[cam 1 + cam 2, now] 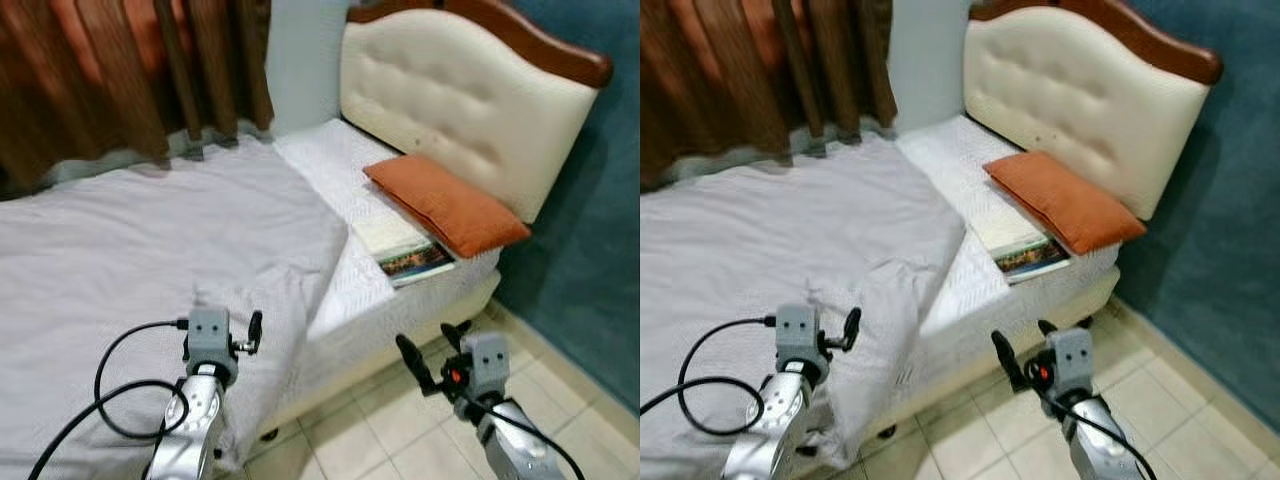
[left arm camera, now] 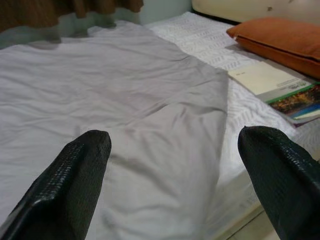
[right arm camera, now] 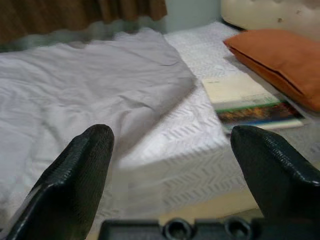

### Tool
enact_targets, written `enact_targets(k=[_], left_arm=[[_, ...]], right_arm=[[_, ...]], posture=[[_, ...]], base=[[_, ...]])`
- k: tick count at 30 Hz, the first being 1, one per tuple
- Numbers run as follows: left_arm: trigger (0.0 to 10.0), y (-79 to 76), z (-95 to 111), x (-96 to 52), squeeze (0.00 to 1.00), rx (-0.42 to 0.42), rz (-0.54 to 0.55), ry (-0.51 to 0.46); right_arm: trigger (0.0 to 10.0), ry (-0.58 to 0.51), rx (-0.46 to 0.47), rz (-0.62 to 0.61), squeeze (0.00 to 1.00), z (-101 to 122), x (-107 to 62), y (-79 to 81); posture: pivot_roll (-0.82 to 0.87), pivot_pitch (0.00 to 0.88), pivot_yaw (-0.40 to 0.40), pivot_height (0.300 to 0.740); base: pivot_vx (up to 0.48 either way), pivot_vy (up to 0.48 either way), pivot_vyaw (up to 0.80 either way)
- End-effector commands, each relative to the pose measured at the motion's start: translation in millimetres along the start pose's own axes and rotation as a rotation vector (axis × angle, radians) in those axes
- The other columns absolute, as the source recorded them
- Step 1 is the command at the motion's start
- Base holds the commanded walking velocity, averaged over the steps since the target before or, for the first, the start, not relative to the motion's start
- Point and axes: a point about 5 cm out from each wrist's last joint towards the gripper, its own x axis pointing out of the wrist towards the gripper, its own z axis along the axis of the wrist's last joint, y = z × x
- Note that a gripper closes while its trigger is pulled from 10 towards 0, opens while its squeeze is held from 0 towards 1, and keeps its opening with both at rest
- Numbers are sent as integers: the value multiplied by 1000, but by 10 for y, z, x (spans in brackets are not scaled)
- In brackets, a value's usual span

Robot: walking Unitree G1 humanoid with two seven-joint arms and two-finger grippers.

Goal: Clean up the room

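I need to grab the blanket (image 1: 150, 250) next with my left gripper by its folded edge (image 1: 290, 330) beside the mattress cover, because the rest of it lies spread flat over the bed.
A rumpled grey blanket (image 1: 150, 250) covers most of the bed, its corner folded back off the white mattress cover (image 1: 345, 290). An orange pillow (image 1: 445, 205) lies by the cream headboard (image 1: 450, 100). Beside it, a book (image 1: 405, 250) with a colourful cover lies at the mattress edge. My left gripper (image 2: 175, 185) is open and hovers well above the blanket's near edge, holding nothing. My right gripper (image 1: 432, 348) is open too, above the floor just off the bed's side, pointing at the mattress below the book (image 3: 250, 102).
Brown curtains (image 1: 130, 70) hang along the far side of the bed. A teal wall (image 1: 600, 220) stands to the right. Beige floor tiles (image 1: 400, 440) run between bed and wall. Black cables (image 1: 110, 400) loop off my left arm.
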Motion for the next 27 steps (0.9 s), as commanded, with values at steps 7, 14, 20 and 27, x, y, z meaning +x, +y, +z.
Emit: enact_targets(k=[7, 14, 20, 27], left_arm=[[10000, 8, 13, 10, 0, -12, 8, 4], [10000, 10, 12, 19, 0, 2, -1, 12], [10000, 106, -49, 321, 0, 142, -33, 154], [10000, 263, 122, 567, 0, 160, 101, 153]], right_arm=[[10000, 16, -2, 5, 0, -12, 13, -10], [10000, 18, -1, 10, 0, -23, 6, 7], [10000, 42, 11, 15, 0, -59, -158, 67], [10000, 116, 4, 24, 0, -77, -726, 182]], posture=[[-134, 28, 10, 740], [-134, 28, 12, 740], [-158, 133, 5, 740], [-337, 384, -57, 740]], base=[[479, 0, 0], [466, 0, 0], [54, 0, 0], [0, 0, 0]])
